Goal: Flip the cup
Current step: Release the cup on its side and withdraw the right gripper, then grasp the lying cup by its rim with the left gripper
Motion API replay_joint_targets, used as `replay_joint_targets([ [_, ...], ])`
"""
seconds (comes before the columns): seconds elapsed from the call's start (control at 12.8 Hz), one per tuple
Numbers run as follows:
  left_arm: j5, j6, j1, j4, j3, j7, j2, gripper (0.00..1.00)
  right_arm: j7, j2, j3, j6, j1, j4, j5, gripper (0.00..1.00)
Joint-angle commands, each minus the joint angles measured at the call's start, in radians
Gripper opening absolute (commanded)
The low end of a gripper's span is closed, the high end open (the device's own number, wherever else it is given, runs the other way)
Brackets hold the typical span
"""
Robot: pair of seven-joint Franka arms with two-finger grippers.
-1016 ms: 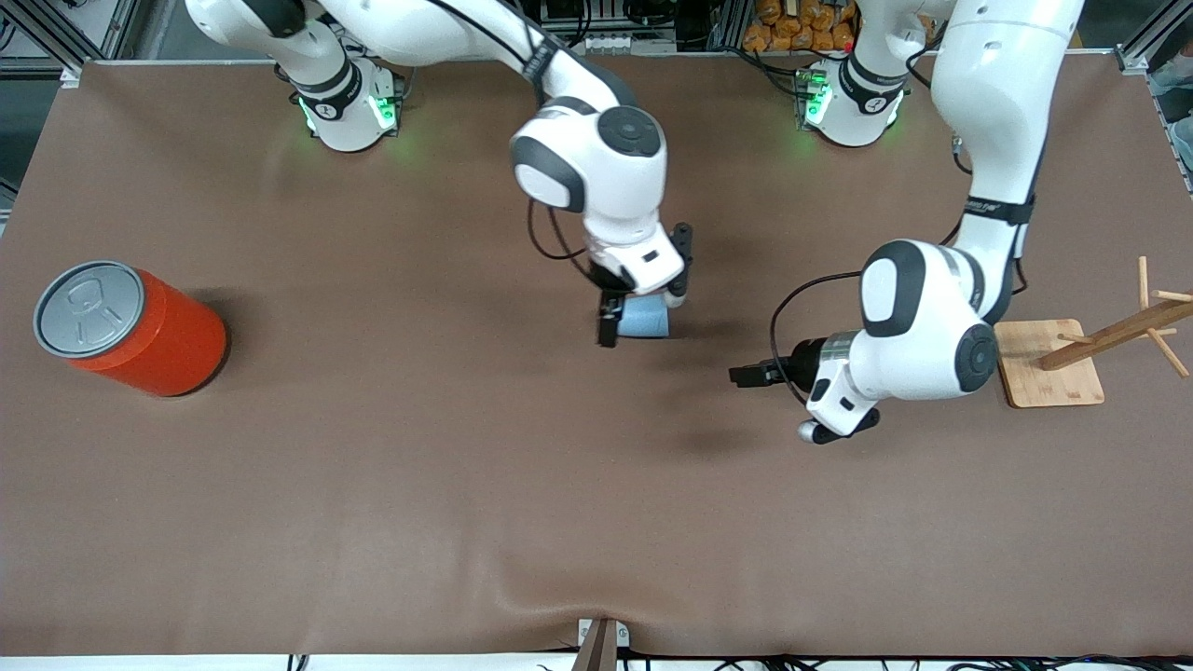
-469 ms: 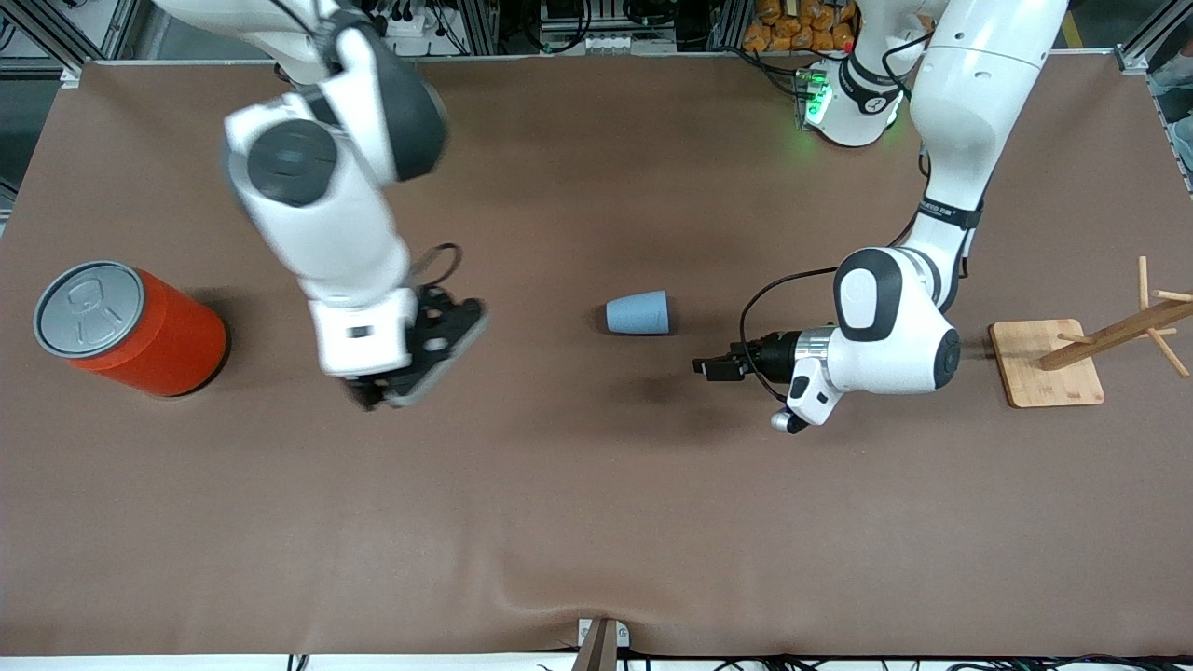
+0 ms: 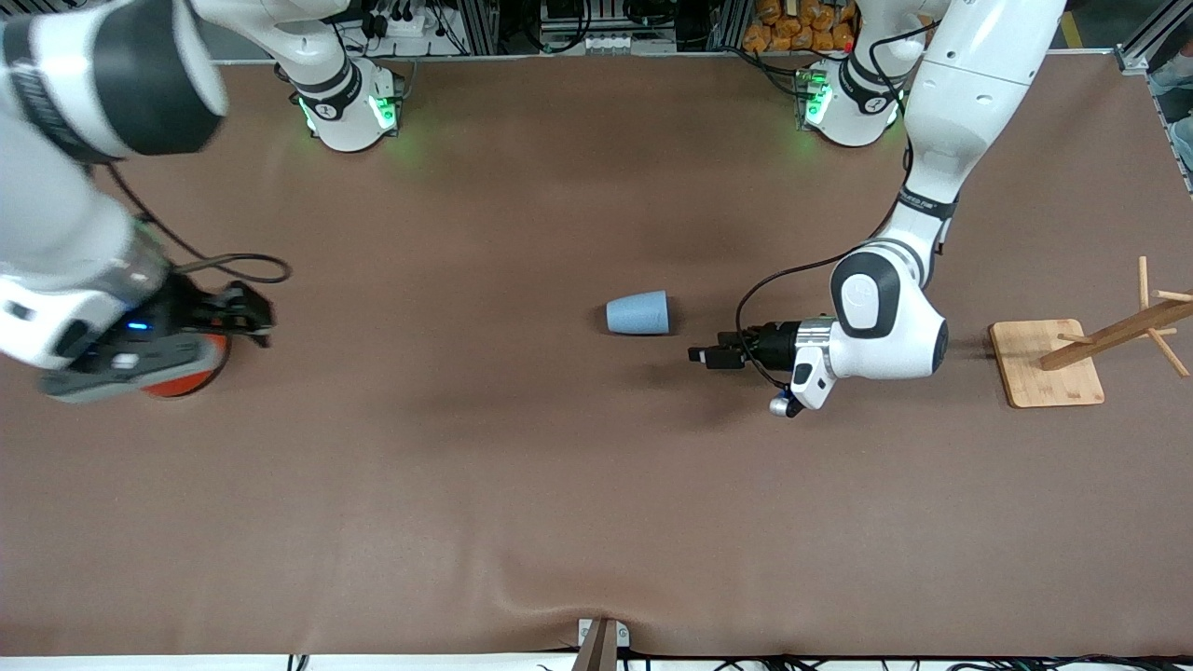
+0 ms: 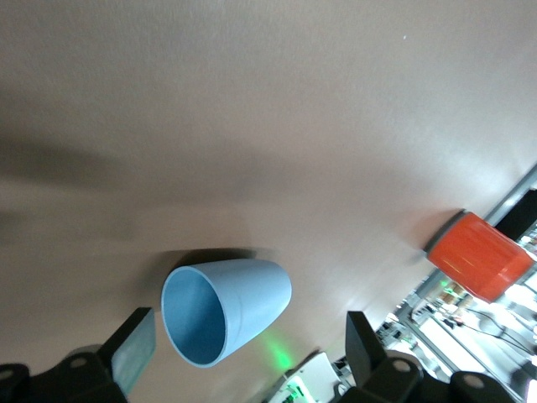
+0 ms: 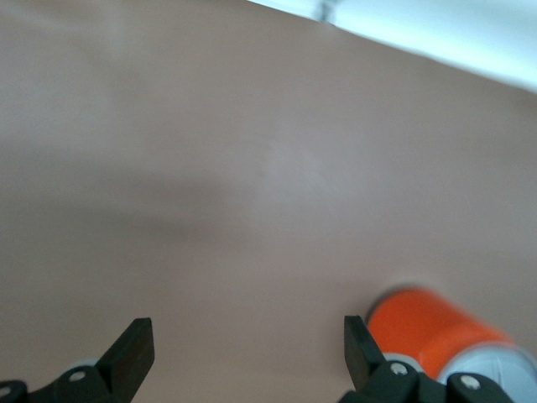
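My left gripper will next take hold of the light-blue cup (image 3: 635, 314) by the rim of its opening (image 3: 665, 312) to turn the cup upright.
The light-blue cup (image 3: 638, 312) lies on its side on the brown table near the middle, its wide mouth toward the left arm's end. My left gripper (image 3: 701, 355) is low over the table, open and empty, a short way from the cup's mouth. In the left wrist view the cup (image 4: 226, 311) shows its darker inside, facing my open left gripper (image 4: 247, 316). My right gripper (image 3: 250, 312) is open and empty, over the orange can at the right arm's end. In the right wrist view the right gripper (image 5: 247, 323) has bare table between its fingers.
The orange can (image 3: 186, 377) is mostly hidden under the right hand; it shows in the right wrist view (image 5: 436, 332) and the left wrist view (image 4: 478, 256). A wooden peg rack on a square base (image 3: 1049, 363) stands at the left arm's end.
My right gripper let go of the cup and swung away to over the orange can. The cup stays on its side. My left gripper moved closer to the cup.
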Motion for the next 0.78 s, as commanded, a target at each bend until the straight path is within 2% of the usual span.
replay_joint_targets([
  [0.0,-0.164,0.025,-0.007,-0.098,-0.007,0.131,-0.03,1.0,0.102,-0.058,0.014,-0.042,-0.071,-0.037,0.053,1.0],
  [0.16,-0.246,0.026,-0.017,-0.135,-0.007,0.199,-0.03,1.0,0.103,-0.11,-0.002,-0.042,-0.097,-0.101,0.08,1.0],
  [0.31,-0.27,0.034,-0.02,-0.159,-0.009,0.2,-0.03,1.0,0.097,-0.099,-0.039,-0.039,-0.092,-0.073,0.069,1.0],
  [0.47,-0.342,0.046,-0.033,-0.176,-0.015,0.222,-0.03,1.0,0.092,-0.089,-0.062,-0.051,-0.092,-0.004,0.063,1.0],
  [0.62,-0.381,0.063,-0.061,-0.185,-0.015,0.225,-0.03,1.0,0.096,-0.106,-0.068,-0.142,-0.095,-0.004,0.128,1.0],
  [0.7,-0.384,0.066,-0.061,-0.188,-0.016,0.226,-0.03,1.0,0.1,-0.133,-0.085,-0.14,-0.091,-0.017,0.147,1.0],
])
